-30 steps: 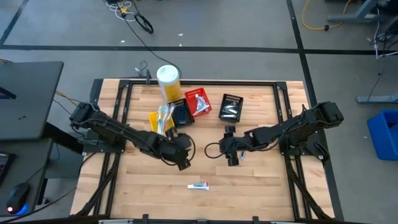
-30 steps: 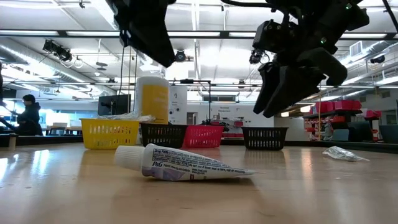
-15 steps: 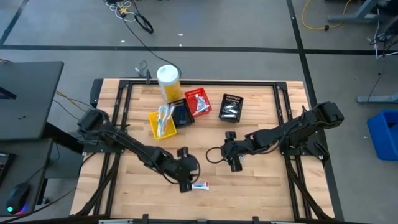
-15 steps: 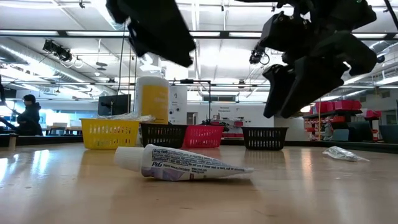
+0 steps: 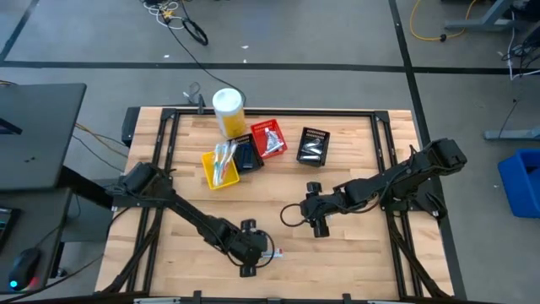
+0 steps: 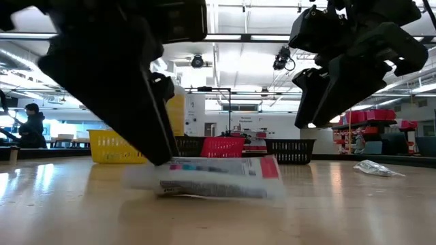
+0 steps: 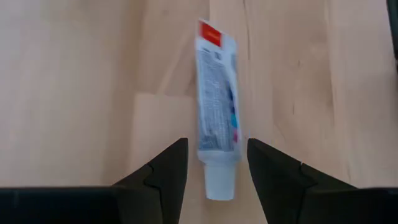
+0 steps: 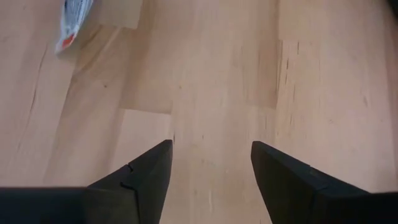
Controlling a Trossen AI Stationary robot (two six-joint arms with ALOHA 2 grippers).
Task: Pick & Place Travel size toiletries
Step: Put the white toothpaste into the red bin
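Observation:
My left gripper grabs the toothpaste tube by its white cap (image 7: 219,180) next, to put it in the red basket.
A small white toothpaste tube (image 5: 272,252) with blue print and a red crimped end lies flat on the wood near the table's near edge. My left gripper (image 7: 216,142) is open and low over it, one finger on each side of the cap end (image 7: 219,183). In the low view the left gripper (image 6: 129,102) is the big dark shape over the tube (image 6: 218,178). My right gripper (image 5: 318,225) hovers open above bare wood right of centre, clear of the table (image 6: 327,102). A silvery packet (image 6: 377,168) lies on the table to the right. My left gripper comes from above, slanting down, with its fingers (image 7: 267,168) lying along the tube on either side of the cap end (image 7: 219,183). The tube lies on the table. I cannot tell whether either finger touches it.
At the far side stand a yellow canister with a white lid (image 5: 228,112), a yellow basket (image 5: 218,166) holding toothbrushes, a dark basket (image 5: 246,156), a red basket (image 5: 270,139) and a black basket (image 5: 314,145) with packets. Bare wood lies between the baskets and the tube.
My left gripper has travelled from beside the baskets toward the near edge and down over the tube, staying open. In the low view the tube has turned a little, and its red crimped end now shows broad. My right gripper has drifted slightly toward the near edge.

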